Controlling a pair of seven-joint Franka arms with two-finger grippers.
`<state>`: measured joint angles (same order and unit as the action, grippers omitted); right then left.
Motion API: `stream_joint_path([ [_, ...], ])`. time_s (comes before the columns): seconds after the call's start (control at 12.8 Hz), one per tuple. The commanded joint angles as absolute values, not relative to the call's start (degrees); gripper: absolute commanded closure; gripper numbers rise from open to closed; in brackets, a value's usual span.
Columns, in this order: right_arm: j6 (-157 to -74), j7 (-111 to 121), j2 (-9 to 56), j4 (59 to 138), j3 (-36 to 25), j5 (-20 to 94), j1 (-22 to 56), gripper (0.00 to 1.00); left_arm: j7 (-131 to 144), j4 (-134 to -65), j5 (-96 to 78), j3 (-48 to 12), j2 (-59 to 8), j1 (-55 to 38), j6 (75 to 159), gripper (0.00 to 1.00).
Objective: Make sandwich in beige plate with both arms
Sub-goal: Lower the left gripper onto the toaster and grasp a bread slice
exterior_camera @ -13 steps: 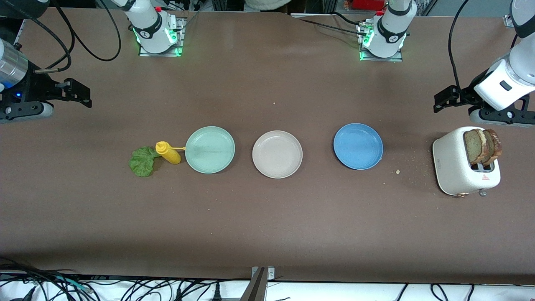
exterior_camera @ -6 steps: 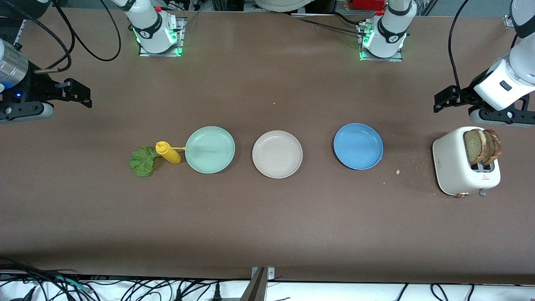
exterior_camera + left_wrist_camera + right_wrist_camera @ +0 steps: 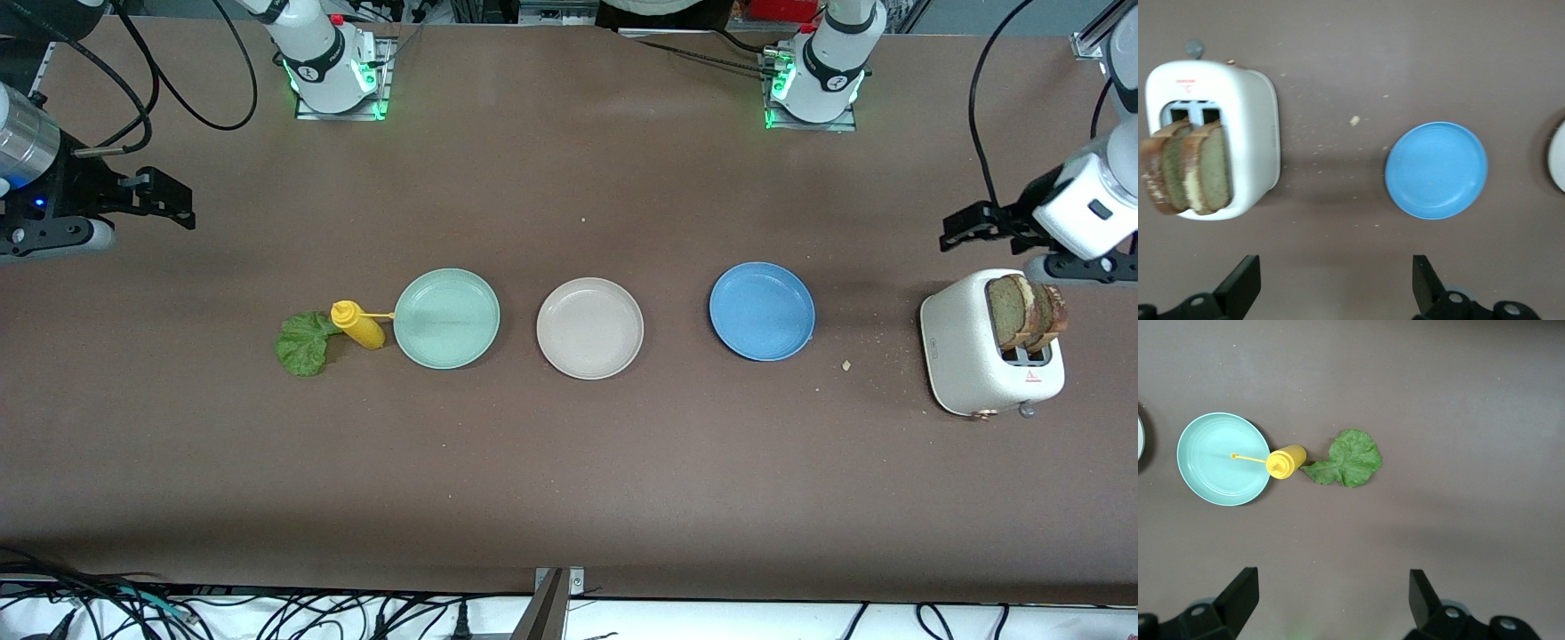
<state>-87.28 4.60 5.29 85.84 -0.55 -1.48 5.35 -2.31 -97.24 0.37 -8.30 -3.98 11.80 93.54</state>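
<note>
The left gripper grabs one of the two bread slices by its crust edge [image 3: 1031, 308] next, to start the sandwich on the beige plate [image 3: 589, 327].
The beige plate [image 3: 589, 327] lies empty at the table's middle. Two bread slices [image 3: 1027, 311] stand in a white toaster [image 3: 965, 356] at the left arm's end; they also show in the left wrist view [image 3: 1188, 167]. A green lettuce leaf [image 3: 302, 343] lies flat on the table toward the right arm's end, also in the right wrist view [image 3: 1348, 460]. My left gripper [image 3: 965, 229] is open and empty, over the table beside the toaster [image 3: 1336, 287]. My right gripper [image 3: 182, 204] is open and empty, over bare table at its end [image 3: 1333, 603].
A mint-green plate [image 3: 446, 318] lies between the lettuce and the beige plate. A yellow squeeze bottle [image 3: 357, 324] stands beside it, touching the leaf. A blue plate [image 3: 762, 311] lies between the beige plate and the toaster. Crumbs [image 3: 845, 365] lie near the toaster.
My left gripper has shifted toward the left arm's end of the table, closer to above the toaster. The right arm and the objects have not moved.
</note>
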Motion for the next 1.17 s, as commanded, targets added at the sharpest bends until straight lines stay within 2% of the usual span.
stream_joint_path([
  [0.0, -87.19, 4.04, 5.63, 84.9, -0.35, -1.58, 5.1, 0.0, -8.49, -95.98, 4.38, -8.7, -6.5, 14.06, 95.79, 0.0],
  [0.39, -87.19, 4.13, 5.63, 84.9, -0.35, -1.67, 5.1, 0.0, -14.15, -97.38, 8.7, -8.7, -10.89, 17.75, 102.03, 0.01],
  [0.86, -87.19, 4.04, 5.63, 84.9, -0.35, -1.5, 5.1, 0.0, -18.28, -108.61, 8.79, -8.79, -10.46, 22.67, 118.54, 0.01],
  [1.02, -87.19, 4.04, 5.54, 84.81, -0.18, -1.49, 5.45, 0.0, -18.19, -109.86, 8.27, -9.14, -9.67, 23.73, 118.83, 0.03],
  [1.09, -87.19, 4.04, 5.54, 84.81, -0.18, -1.58, 5.54, 0.0, -18.19, -110.21, 8.09, -9.14, -9.67, 23.82, 118.83, 0.07],
])
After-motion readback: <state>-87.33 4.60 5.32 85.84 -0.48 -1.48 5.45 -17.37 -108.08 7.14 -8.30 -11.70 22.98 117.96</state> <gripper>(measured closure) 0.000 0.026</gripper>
